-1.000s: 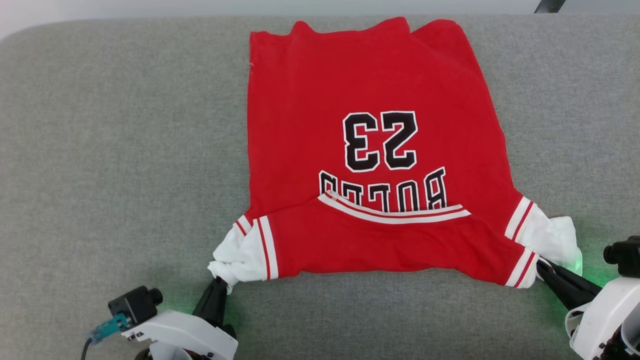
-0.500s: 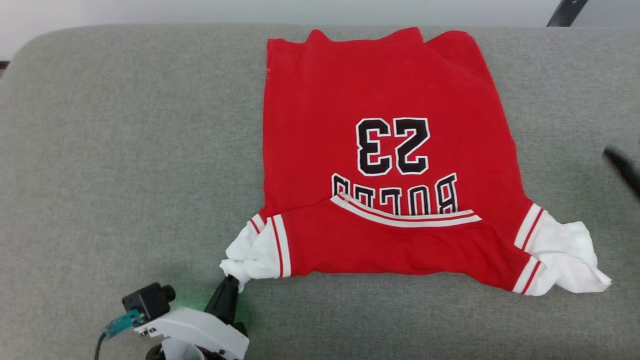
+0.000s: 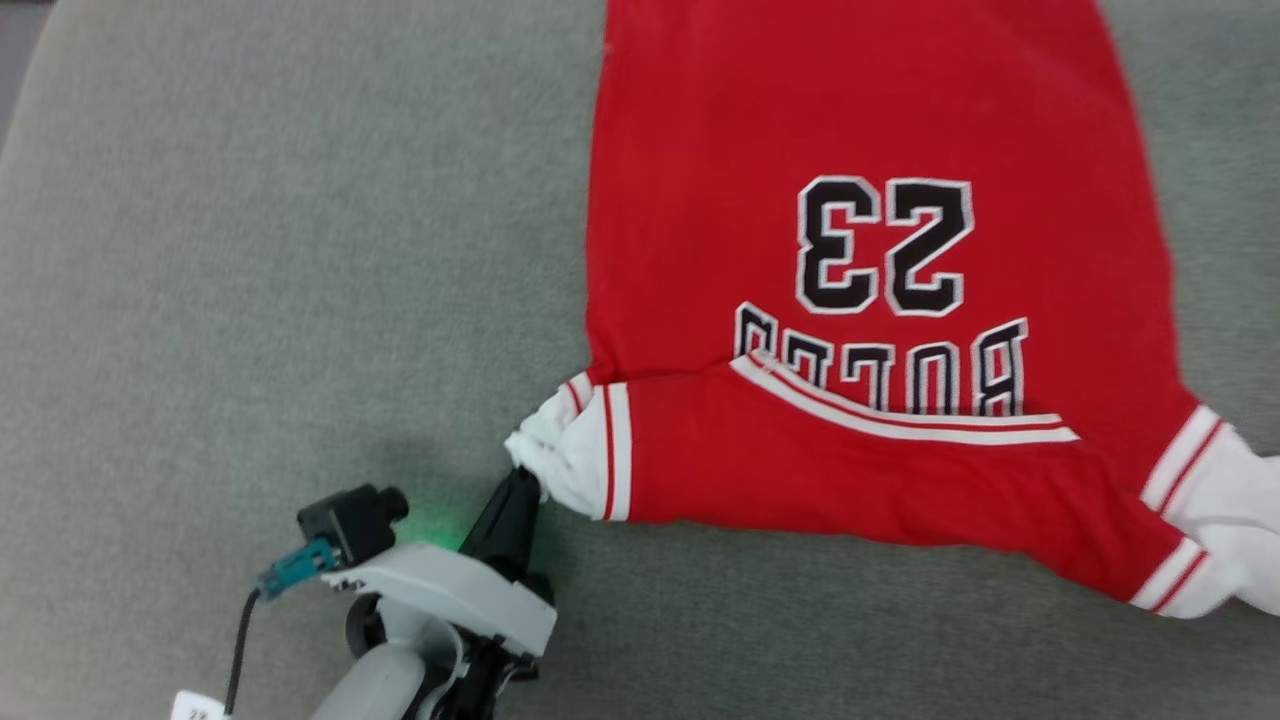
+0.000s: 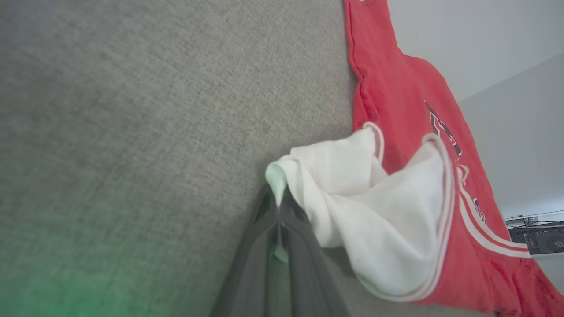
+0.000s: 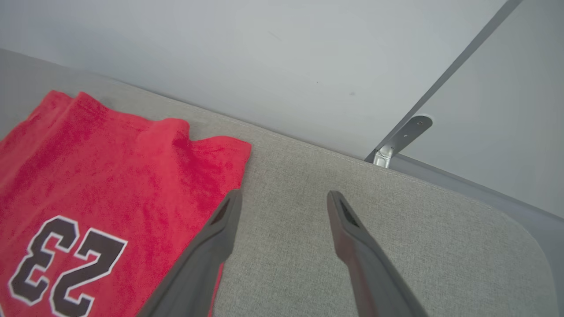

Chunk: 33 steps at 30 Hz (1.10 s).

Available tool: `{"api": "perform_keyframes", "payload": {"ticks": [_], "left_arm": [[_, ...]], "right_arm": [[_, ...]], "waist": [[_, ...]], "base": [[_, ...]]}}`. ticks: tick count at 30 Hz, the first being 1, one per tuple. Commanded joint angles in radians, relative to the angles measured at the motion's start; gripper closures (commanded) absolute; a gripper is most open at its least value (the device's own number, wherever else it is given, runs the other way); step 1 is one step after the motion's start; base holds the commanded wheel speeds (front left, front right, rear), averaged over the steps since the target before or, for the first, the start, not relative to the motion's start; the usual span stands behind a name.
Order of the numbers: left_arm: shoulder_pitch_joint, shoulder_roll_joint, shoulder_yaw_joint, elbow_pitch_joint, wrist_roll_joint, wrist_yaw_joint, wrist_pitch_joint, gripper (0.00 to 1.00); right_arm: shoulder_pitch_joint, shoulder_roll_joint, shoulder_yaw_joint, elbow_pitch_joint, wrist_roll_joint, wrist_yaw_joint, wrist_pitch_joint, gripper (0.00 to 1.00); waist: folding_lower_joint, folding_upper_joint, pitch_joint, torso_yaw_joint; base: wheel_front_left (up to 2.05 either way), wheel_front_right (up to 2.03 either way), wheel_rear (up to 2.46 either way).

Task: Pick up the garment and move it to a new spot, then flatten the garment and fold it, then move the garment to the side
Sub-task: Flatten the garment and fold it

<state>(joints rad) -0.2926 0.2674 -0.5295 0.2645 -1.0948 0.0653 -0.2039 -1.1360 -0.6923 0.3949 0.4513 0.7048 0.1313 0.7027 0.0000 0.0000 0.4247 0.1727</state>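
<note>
My right gripper needs to take hold of the red jersey [image 5: 127, 174] by its bottom hem [image 5: 136, 120] next, so that I can then stretch and fold the jersey between both hands.
The red garment [image 3: 860, 130] lies spread on the grey cushion, its number 23 and lettering upside down to me, the near shoulder part folded over along the striped collar trim. My left gripper [image 3: 527, 482] is shut on the white tip of the garment's left sleeve [image 4: 348, 193], low at the front. The other white sleeve [image 3: 1235, 520] lies loose at the right edge. In the right wrist view my right gripper [image 5: 284, 198] hangs open above the cushion, just right of the garment's far red corner [image 5: 110, 167], with nothing between its fingers [image 5: 224, 220].
A grey fabric cushion [image 3: 250, 250] carries everything, with wide bare room to the left of the garment. Its rounded far edge [image 5: 396, 169] meets a pale wall, where a grey metal bracket [image 5: 398, 138] and bar stand.
The right gripper has let go of the right sleeve and lifted away over the cushion's far side. The head camera has shifted, so the garment sits further right. The left gripper keeps its hold.
</note>
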Motion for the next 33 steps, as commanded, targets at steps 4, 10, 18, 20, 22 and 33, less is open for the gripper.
{"api": "perform_keyframes", "payload": {"ticks": [4, 10, 18, 20, 22, 33], "left_arm": [[-0.052, -0.052, -0.034, 0.032, 0.013, -0.009, 0.017, 1.0], [-0.078, -0.073, -0.049, 0.031, 0.028, -0.013, 0.01, 1.0], [-0.078, -0.091, -0.062, 0.052, 0.032, -0.014, 0.006, 1.0], [-0.078, -0.093, -0.062, 0.056, 0.032, -0.015, 0.004, 1.0], [-0.078, -0.093, -0.06, 0.061, 0.032, -0.015, 0.002, 1.0], [-0.097, -0.103, -0.064, 0.078, 0.034, -0.03, -0.003, 1.0]], "right_arm": [[-0.128, 0.037, 0.045, 0.115, -0.055, -0.001, 0.072, 0.0], [-0.254, 0.074, 0.089, 0.268, -0.085, -0.001, 0.128, 0.0], [-0.289, 0.091, 0.168, 0.377, -0.091, -0.001, 0.11, 0.0], [-0.286, 0.095, 0.191, 0.394, -0.082, -0.001, 0.111, 0.0], [-0.283, 0.096, 0.207, 0.41, -0.074, -0.001, 0.117, 0.0], [-0.288, 0.094, 0.242, 0.456, -0.025, -0.001, 0.027, 1.0]], "waist": [[0.0, 0.0, 0.127, 0.098], [0.0, 0.0, 0.194, 0.14], [0.0, 0.0, 0.227, 0.168], [0.0, 0.0, 0.233, 0.169], [0.0, 0.0, 0.237, 0.168], [0.0, 0.0, 0.203, 0.148]], "base": [[0.0, 0.0, 0.0], [0.0, 0.0, 0.0], [0.0, 0.0, 0.0], [0.0, 0.0, 0.0], [0.0, 0.0, 0.0], [0.0, 0.0, 0.0]]}}
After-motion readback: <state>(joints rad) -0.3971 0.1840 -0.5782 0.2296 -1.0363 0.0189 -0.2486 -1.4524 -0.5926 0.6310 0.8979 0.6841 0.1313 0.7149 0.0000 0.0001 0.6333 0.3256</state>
